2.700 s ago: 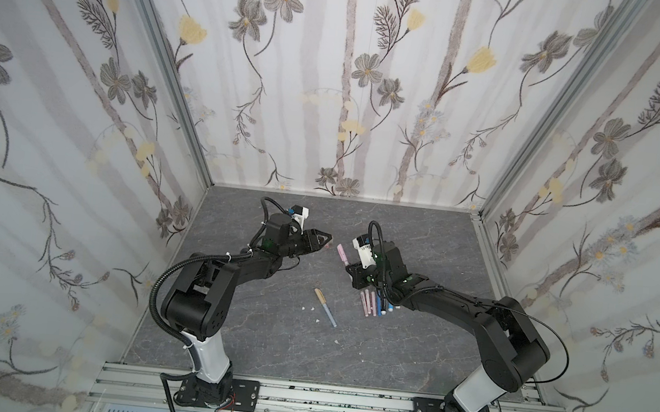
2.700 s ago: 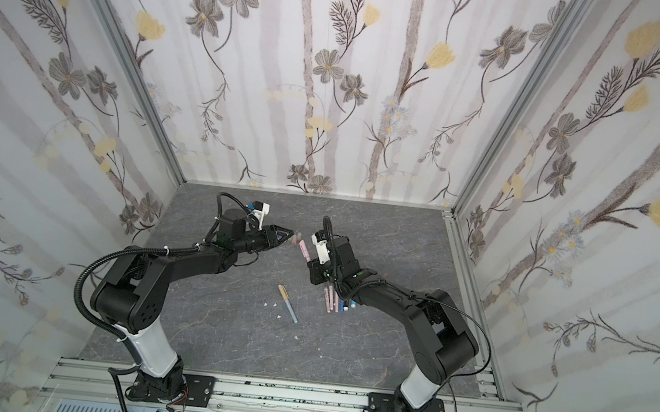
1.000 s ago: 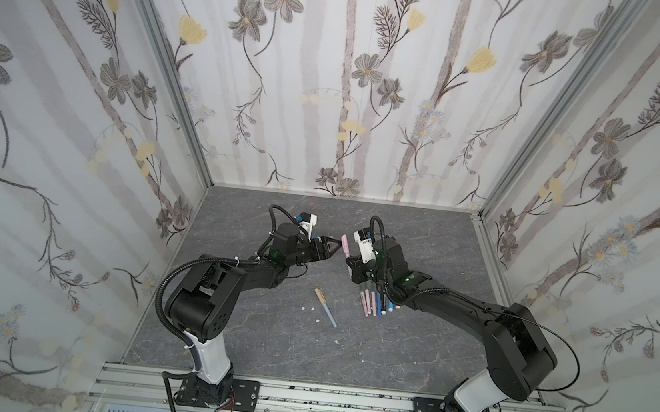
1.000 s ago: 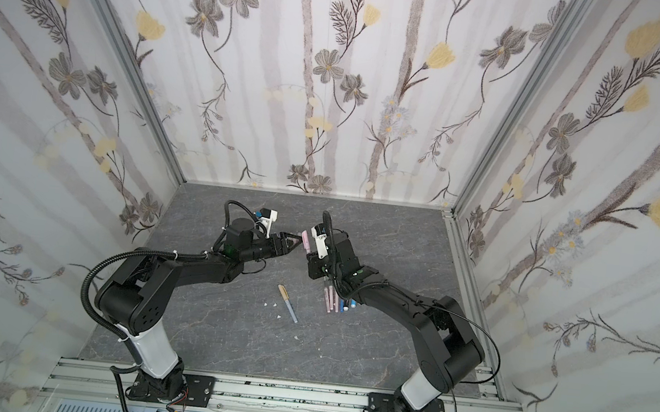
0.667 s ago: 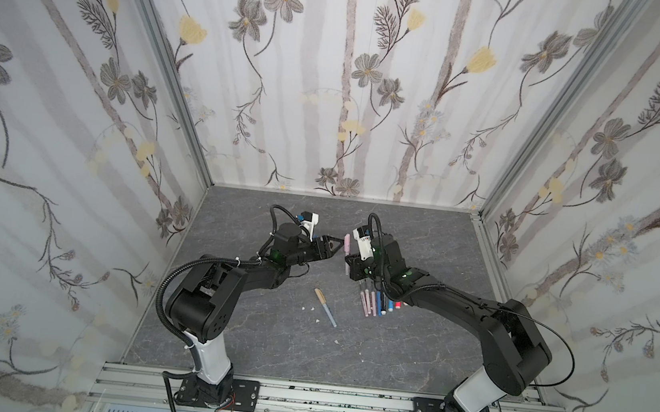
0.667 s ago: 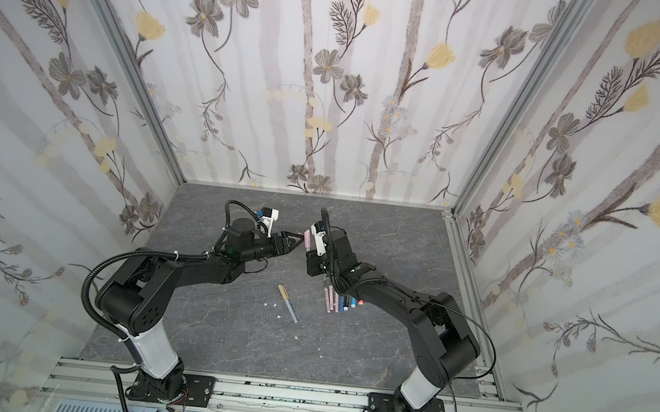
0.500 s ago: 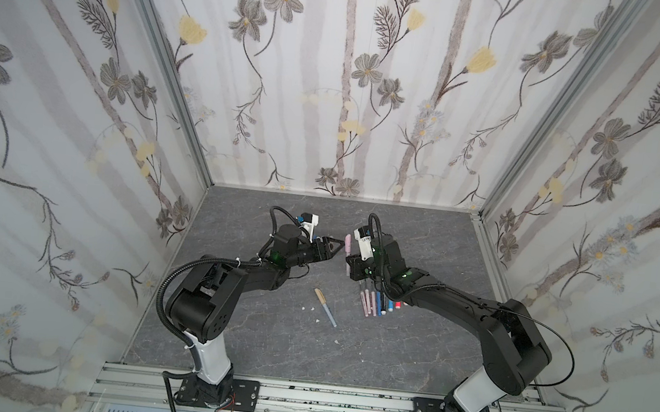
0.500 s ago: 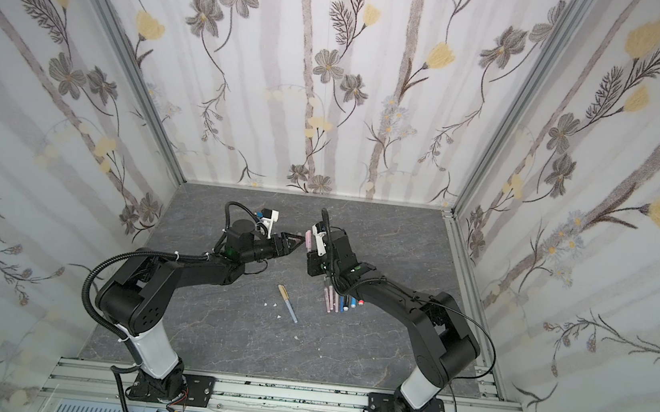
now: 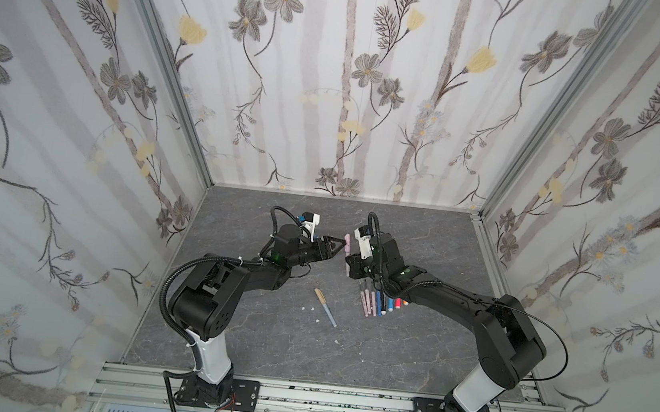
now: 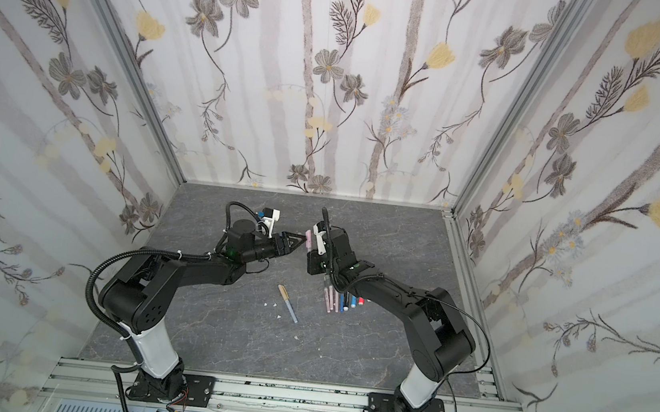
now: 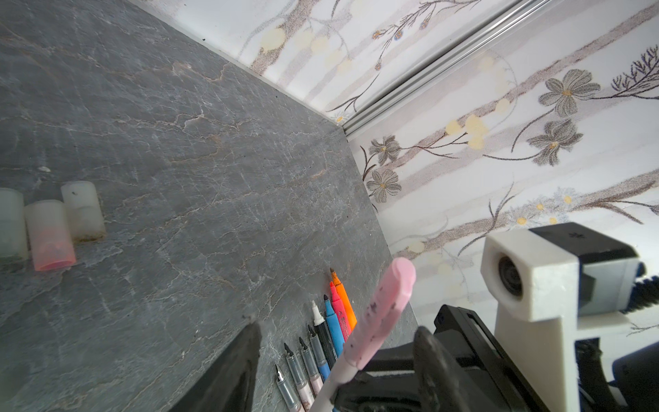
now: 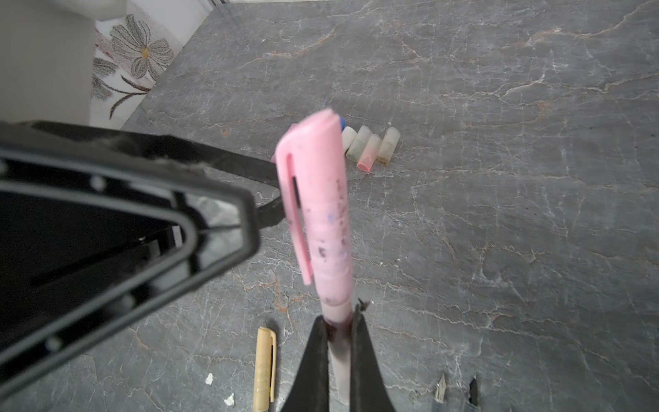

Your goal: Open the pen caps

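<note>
My right gripper is holding the body of the pen. My left gripper will next grab the pink cap (image 9: 347,243) (image 11: 387,306), away from the body of the pen, to pull the cap off the pen.
My right gripper (image 12: 340,317) is shut on the pale barrel of a pink pen, held above the table. The pen's pink cap (image 12: 315,199) with its clip is still on and points away from the gripper. My left gripper (image 11: 338,328) is open, and the pink cap (image 11: 387,306) stands just beyond its two fingertips. In both top views the left fingertips (image 9: 339,244) nearly meet the cap (image 10: 309,239) at mid-table. Several loose pen caps (image 12: 371,148) lie in a row on the table.
A row of several uncapped pens (image 9: 379,302) lies on the grey table under the right arm. A pen with a yellow cap (image 9: 324,306) lies alone nearer the front. Small white specks (image 10: 274,305) lie beside it. Papered walls close in three sides.
My left gripper has moved right until its fingertips are just short of the pink cap, and its jaws have narrowed a little. The right gripper has kept hold of the pen and barely moved.
</note>
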### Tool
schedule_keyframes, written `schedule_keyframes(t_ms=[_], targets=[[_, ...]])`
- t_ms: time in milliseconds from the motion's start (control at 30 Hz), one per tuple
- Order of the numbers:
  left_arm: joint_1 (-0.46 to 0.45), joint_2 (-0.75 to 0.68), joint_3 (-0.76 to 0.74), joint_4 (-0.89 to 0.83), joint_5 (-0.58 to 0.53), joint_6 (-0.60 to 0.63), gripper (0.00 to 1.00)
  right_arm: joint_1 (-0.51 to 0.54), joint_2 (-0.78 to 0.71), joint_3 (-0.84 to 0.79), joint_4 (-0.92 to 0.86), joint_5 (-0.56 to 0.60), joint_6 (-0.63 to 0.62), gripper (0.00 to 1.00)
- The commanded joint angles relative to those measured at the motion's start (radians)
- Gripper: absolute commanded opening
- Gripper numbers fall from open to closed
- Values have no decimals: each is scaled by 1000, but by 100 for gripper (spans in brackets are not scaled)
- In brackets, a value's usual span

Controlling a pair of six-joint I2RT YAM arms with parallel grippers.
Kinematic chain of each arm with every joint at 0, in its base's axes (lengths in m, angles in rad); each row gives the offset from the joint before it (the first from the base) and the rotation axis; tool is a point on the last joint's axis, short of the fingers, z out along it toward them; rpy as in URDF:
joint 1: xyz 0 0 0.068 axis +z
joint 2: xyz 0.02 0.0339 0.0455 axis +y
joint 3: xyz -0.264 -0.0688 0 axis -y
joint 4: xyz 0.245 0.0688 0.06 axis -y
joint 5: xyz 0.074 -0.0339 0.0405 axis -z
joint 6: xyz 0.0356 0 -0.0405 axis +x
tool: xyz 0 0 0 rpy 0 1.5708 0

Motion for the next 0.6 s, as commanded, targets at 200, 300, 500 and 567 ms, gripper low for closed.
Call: schedule_keyframes(t_ms=[200, 300, 500, 567], targets=[[-13, 47, 65, 32, 15, -1, 48, 1, 15, 20, -4, -52, 0, 0], [-15, 58, 75, 26, 20, 1, 39, 2, 14, 17, -3, -51, 0, 0], [-15, 65, 81, 20, 23, 5, 29, 2, 18, 19, 3, -58, 0, 0], [-15, 66, 81, 19, 25, 5, 26, 2, 18, 20, 6, -60, 0, 0]])
